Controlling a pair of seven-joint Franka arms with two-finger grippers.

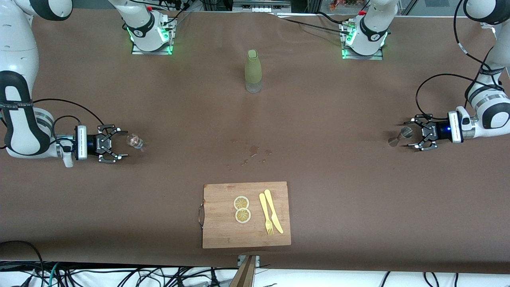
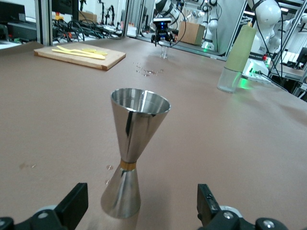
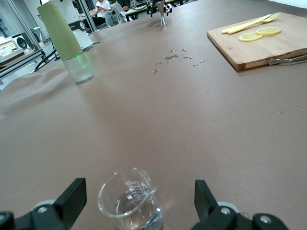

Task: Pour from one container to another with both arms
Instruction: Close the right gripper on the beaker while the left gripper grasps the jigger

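The glass cup's near side is still beyond my fingers, so it isn't time to close yet. My right gripper needs to move down about 3 cm toward the cup first, then close on it.
The clear glass cup (image 1: 136, 141) stands on the table at the right arm's end, with a little clear liquid in it. My right gripper (image 1: 122, 144) is low and level beside it and open. In the right wrist view the cup (image 3: 129, 201) sits in line with the gap of the right gripper (image 3: 138, 197), touching neither finger. At the left arm's end the steel jigger (image 1: 399, 137) stands upright. My left gripper (image 1: 409, 134) is open around it. In the left wrist view the jigger (image 2: 135, 143) rises between the black fingers (image 2: 76, 203), apart from both.
A tall olive-green bottle (image 1: 253, 71) stands mid-table near the bases. Spilled drops (image 1: 251, 153) mark the middle of the brown cloth. Nearer the camera lies a wooden cutting board (image 1: 223, 231) with two lemon slices (image 1: 242, 209) and a yellow knife and fork (image 1: 271, 217).
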